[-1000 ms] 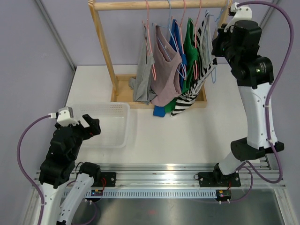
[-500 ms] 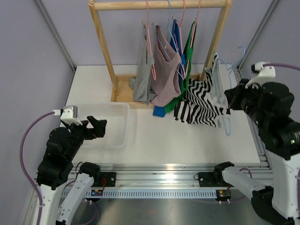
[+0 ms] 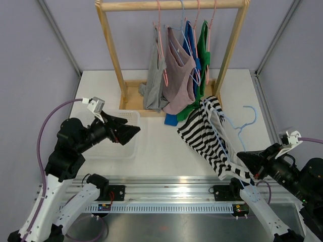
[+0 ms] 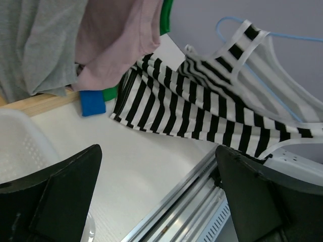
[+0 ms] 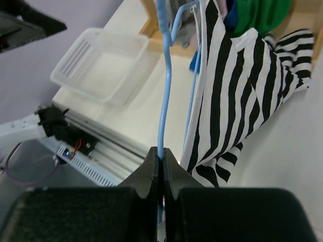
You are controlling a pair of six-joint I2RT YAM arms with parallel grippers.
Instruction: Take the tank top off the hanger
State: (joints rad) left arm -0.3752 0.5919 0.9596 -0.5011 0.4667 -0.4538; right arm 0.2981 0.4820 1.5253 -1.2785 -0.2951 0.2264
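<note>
I will reach the striped tank top with my left gripper and grab it by its shoulder strap [image 3: 210, 106] [image 4: 243, 42], which leaves the hanger free to be pulled out.
The black-and-white striped tank top [image 3: 207, 133] hangs on a light blue wire hanger [image 3: 246, 117], off the rack and slanting down over the table's right half. My right gripper [image 3: 246, 164] is near the front right edge. In the right wrist view the right gripper [image 5: 162, 154] is shut on the hanger [image 5: 165, 75], with the tank top [image 5: 237, 91] draped beside it. My left gripper [image 3: 132, 130] stands wide open above the basket, pointing right. In the left wrist view the left gripper [image 4: 156, 166] holds nothing, and the tank top [image 4: 202, 111] and hanger [image 4: 282, 35] lie ahead of it.
A wooden rack [image 3: 111, 55] at the back holds grey [image 3: 154, 85], pink [image 3: 179, 80], blue and green [image 3: 204, 55] garments on hangers. A white perforated basket [image 3: 127, 149] sits at the left front. A metal rail [image 3: 171, 191] runs along the near edge.
My right arm swung down from the rack rod to the front right, carrying the hanger and striped tank top off the rack. My left arm rose and turned its open gripper rightward.
</note>
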